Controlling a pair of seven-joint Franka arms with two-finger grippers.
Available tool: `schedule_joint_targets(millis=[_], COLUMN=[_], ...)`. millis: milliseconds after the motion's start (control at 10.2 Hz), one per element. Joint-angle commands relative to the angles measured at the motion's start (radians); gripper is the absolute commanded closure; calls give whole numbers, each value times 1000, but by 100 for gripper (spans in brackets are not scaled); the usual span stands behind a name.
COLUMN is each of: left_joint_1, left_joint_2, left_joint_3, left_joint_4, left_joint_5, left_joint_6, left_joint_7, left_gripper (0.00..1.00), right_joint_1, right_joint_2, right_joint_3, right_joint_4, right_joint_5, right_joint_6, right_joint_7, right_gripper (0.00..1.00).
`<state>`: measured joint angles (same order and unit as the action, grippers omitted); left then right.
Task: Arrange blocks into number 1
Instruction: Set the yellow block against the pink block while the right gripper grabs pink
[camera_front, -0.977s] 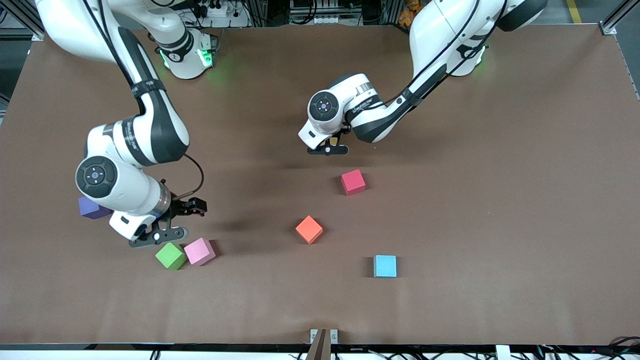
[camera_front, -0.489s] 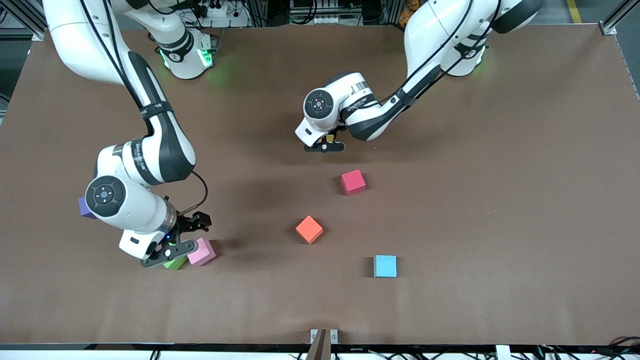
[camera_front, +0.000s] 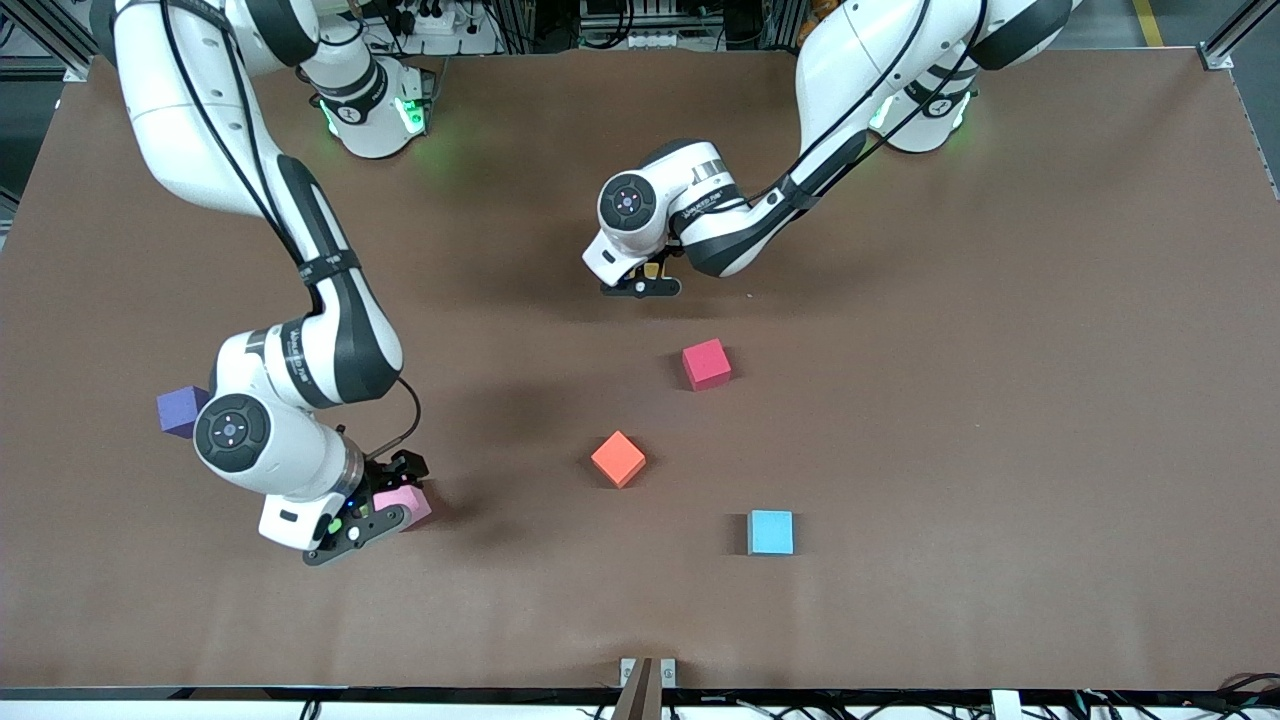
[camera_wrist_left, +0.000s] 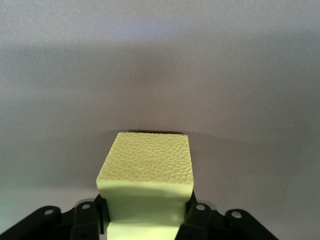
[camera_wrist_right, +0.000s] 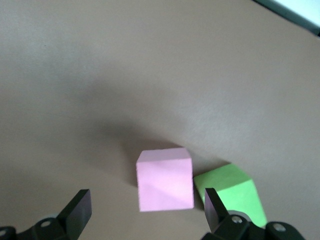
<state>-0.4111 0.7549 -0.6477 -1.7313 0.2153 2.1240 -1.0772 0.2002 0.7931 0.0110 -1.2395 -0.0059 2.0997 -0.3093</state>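
The yellow block's lower edge sits on the tabletop against a thin dark shadow, so my left gripper should open now and let go.
My left gripper (camera_front: 643, 281) hangs over bare table and is shut on the yellow block (camera_front: 652, 270). In the left wrist view the yellow block (camera_wrist_left: 147, 172) fills the gap between the jaws of the left gripper (camera_wrist_left: 145, 222). The red block (camera_front: 706, 363) lies on the table close by. My right gripper (camera_front: 385, 497) is open and well above the pink block (camera_front: 413, 504). In the right wrist view the pink block (camera_wrist_right: 165, 179) sits ahead of the open fingers of the right gripper (camera_wrist_right: 146, 212), with the green block (camera_wrist_right: 231, 192) touching its side by one fingertip (camera_wrist_right: 212, 207). In the front view the green block is hidden under the right hand.
An orange cube (camera_front: 618, 459) and a light blue cube (camera_front: 770, 532) lie mid-table, nearer the front camera than the red block. A purple cube (camera_front: 180, 410) sits toward the right arm's end, partly covered by the right arm's wrist.
The right gripper has come down toward the pink and green blocks, and the hand now covers the green one. The left gripper has drifted slightly toward the arms' bases with the yellow block.
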Motion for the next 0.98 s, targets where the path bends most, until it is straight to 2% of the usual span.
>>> schedule_joint_targets(millis=[0, 195, 293, 391, 586, 879], left_joint_1=[-18, -23, -29, -35, -31, 14], left_joint_2=[9, 9, 9, 7, -17, -139], left_joint_3=[10, 16, 17, 22, 25, 55], left_joint_4=[9, 6, 6, 6, 15, 29], left_joint_5=[-1, 1, 1, 2, 2, 2], left_joint_6=[5, 5, 5, 4, -7, -68], left_joint_7=[-20, -16, -16, -15, -16, -12], left_gripper=[100, 100, 17, 0, 0, 0], right_joint_1=[-10, -11, -10, -10, -15, -18], right_joint_2=[47, 66, 77, 83, 100, 121], right_joint_3=[-3, -2, -3, -3, -3, -2], right_joint_4=[51, 51, 51, 51, 43, 43], right_joint_5=[-13, -11, -11, -11, -6, -6], right_joint_6=[17, 54, 60, 63, 94, 99], right_joint_7=[-62, -76, -76, -77, -97, -99], right_gripper=[0, 0, 0, 0, 0, 0])
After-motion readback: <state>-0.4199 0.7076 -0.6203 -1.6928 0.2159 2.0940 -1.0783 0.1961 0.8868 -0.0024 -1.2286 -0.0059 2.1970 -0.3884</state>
